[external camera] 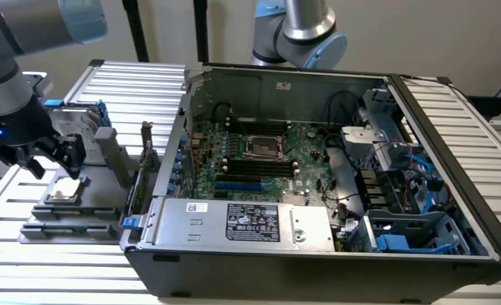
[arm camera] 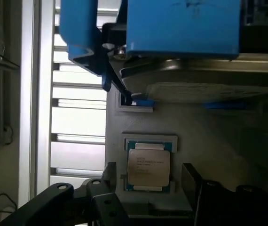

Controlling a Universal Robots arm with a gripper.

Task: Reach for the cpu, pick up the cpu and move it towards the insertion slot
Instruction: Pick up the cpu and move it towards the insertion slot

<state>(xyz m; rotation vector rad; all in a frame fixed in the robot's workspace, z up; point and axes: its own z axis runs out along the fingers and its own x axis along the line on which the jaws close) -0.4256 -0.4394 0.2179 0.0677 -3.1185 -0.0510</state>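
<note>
My fingers are above the CPU (arm camera: 148, 167) and short of its green rim (arm camera: 131, 145), so they would miss if they closed now. My gripper needs to go lower first, then close on the CPU.
The cpu (external camera: 66, 189) lies flat in a grey holder (external camera: 42, 213) on the slatted table, at the exterior view's left, outside the computer case. Its silver top with printed text and a green rim shows in the wrist view (arm camera: 148, 165). My gripper (external camera: 54, 166) hangs just above it, open, with one dark finger (arm camera: 109, 186) on each side of the chip and a gap to it. Nothing is held. The insertion slot (external camera: 261, 147), a shiny square frame with a dark centre, sits on the motherboard inside the open case.
A hard drive with blue brackets (arm camera: 181, 28) stands on the fixture just beyond the cpu. The open case (external camera: 318, 254) holds a power supply (external camera: 242, 222), black memory slots (external camera: 259, 168) and cables. A second arm (external camera: 305, 32) stands behind the case.
</note>
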